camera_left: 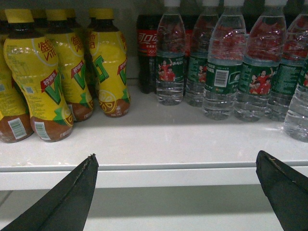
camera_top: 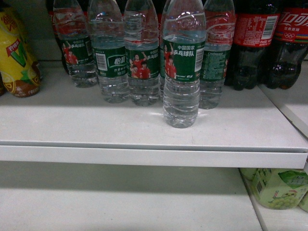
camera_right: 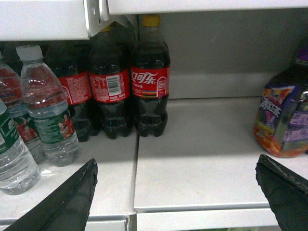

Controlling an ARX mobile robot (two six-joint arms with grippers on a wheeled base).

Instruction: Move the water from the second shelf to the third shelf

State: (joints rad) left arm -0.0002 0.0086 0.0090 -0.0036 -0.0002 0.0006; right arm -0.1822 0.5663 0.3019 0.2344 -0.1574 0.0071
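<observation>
The right gripper grabs the clear ribbed bottle by its clear lower part, below the green label [camera_top: 183, 62], next, to move water to the third shelf.
Several water bottles with green labels stand in a group on the white shelf [camera_top: 96, 130]. One water bottle [camera_top: 182, 67] stands out in front of the others, nearest the shelf's front edge. The same group of water bottles [camera_left: 226, 72] appears at the upper right of the left wrist view, and a few water bottles [camera_right: 48, 110] at the left of the right wrist view. My left gripper [camera_left: 175, 161] is open, held in front of the shelf edge with nothing between its fingers. My right gripper [camera_right: 175, 163] is open too, facing bare shelf to the right of the water. Neither gripper shows in the head view.
Yellow drink bottles [camera_left: 62, 72] stand left of the water. Dark cola bottles [camera_right: 130, 91] with red labels stand to its right. A purple-labelled bottle [camera_right: 286, 115] is further right. The shelf below [camera_top: 120, 202] holds a green package [camera_top: 276, 187] at its right. Another shelf board [camera_right: 48, 17] hangs overhead.
</observation>
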